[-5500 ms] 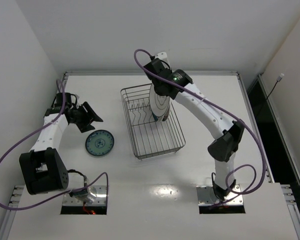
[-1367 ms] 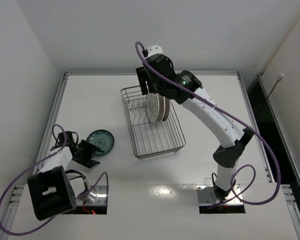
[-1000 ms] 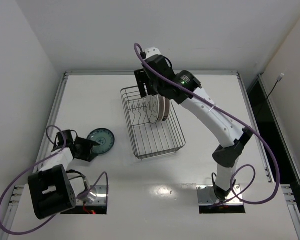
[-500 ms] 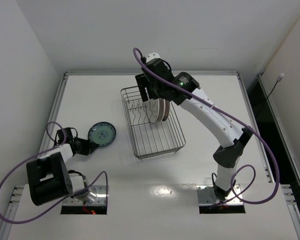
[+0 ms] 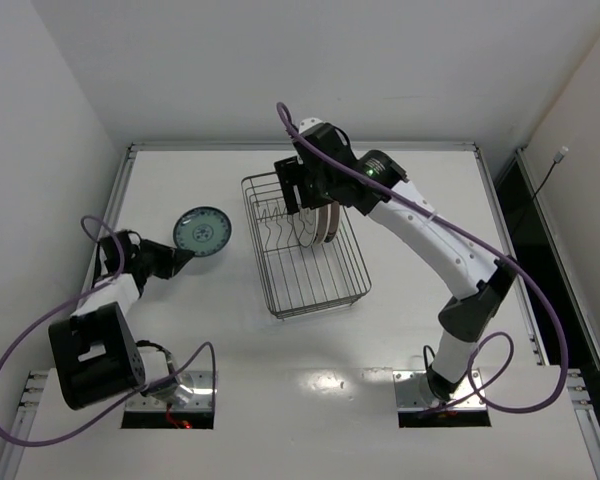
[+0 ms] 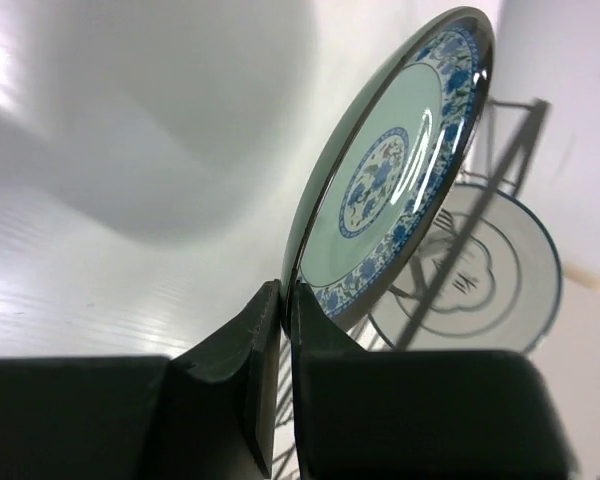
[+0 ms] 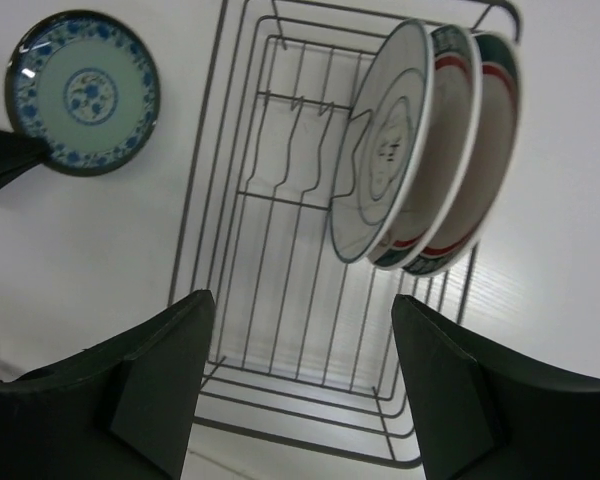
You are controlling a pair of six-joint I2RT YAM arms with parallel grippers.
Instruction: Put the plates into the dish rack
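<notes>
I need to grab the rim of the small teal patterned plate (image 5: pixel 202 231) with my right gripper next, opposite my left gripper, so the plate's other edge stays free to go into the rack.
The small teal patterned plate (image 5: pixel 202 231) hangs tilted above the table's left side, with my left gripper (image 5: pixel 172 257) shut on its near rim. In the left wrist view both black fingers (image 6: pixel 265 330) pinch the edge of this plate (image 6: pixel 395 170). The dish rack (image 5: pixel 261 250) stands at the table's middle. Three plates (image 5: pixel 318 215) stand upright in its far right part: a grey-white one (image 7: pixel 385 140) and two teal-rimmed ones (image 7: pixel 445 150). My right gripper (image 5: pixel 298 185) hovers open over the rack's far end, nothing between its fingers (image 7: pixel 170 370).
The rack's left prongs (image 7: pixel 290 140) are bare of plates. In the right wrist view the held plate (image 7: pixel 85 92) sits left of the rack (image 7: pixel 192 205). White walls close the table on the left and the far side. The arm bases stand at the near edge.
My left gripper shut on the small plate's rim and lifted it off the table, carrying it toward the far side. The right gripper shifted over the rack and opened.
</notes>
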